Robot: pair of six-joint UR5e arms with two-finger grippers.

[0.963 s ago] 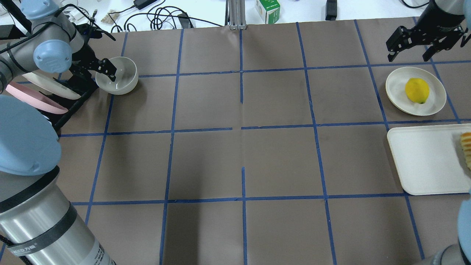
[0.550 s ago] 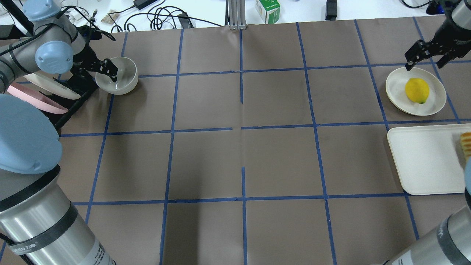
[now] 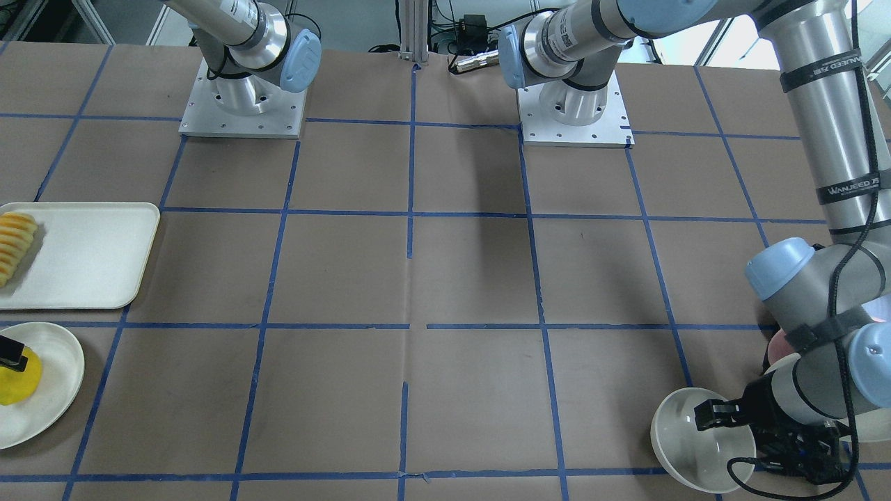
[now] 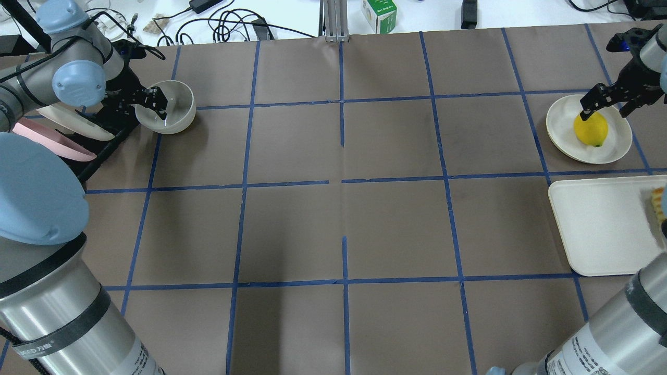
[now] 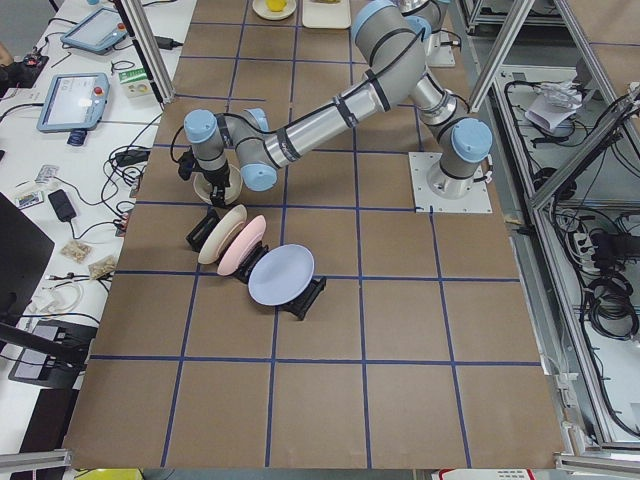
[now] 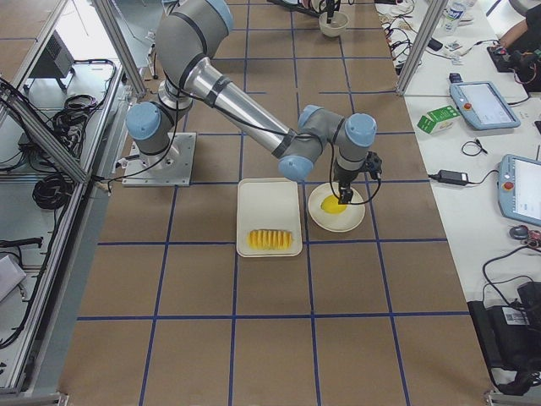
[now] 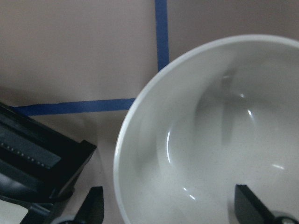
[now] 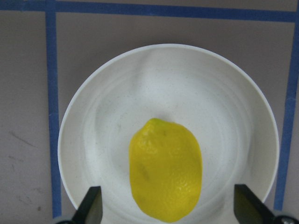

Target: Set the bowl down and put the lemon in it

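Observation:
My left gripper is to pick up the cream-white bowl next, and it should hold the bowl by its rim [image 7: 122,144] to set it out for the lemon.
The cream-white bowl [image 4: 174,114] stands at the table's far left, beside the plate rack. My left gripper [image 4: 151,103] is open and straddles its near rim. The left wrist view shows one fingertip [image 7: 247,205] inside the bowl [image 7: 210,140] and one outside. The yellow lemon [image 4: 590,129] lies on a flat cream plate [image 4: 565,130] at the far right. My right gripper [image 4: 604,107] is open just over it. In the right wrist view its fingertips [image 8: 93,205] stand on either side of the lemon [image 8: 166,179], apart from it.
A black rack with cream, pink and blue plates [image 4: 68,133] stands left of the bowl. A rectangular cream tray [image 4: 599,229] holding a ridged yellow-orange food item [image 4: 661,203] lies just in front of the lemon's plate. Cables and a box [image 4: 379,14] lie beyond the far edge.
My right gripper has moved from behind the plate to over the lemon and come lower. My left gripper has stayed at the bowl's rim, which barely shifted.

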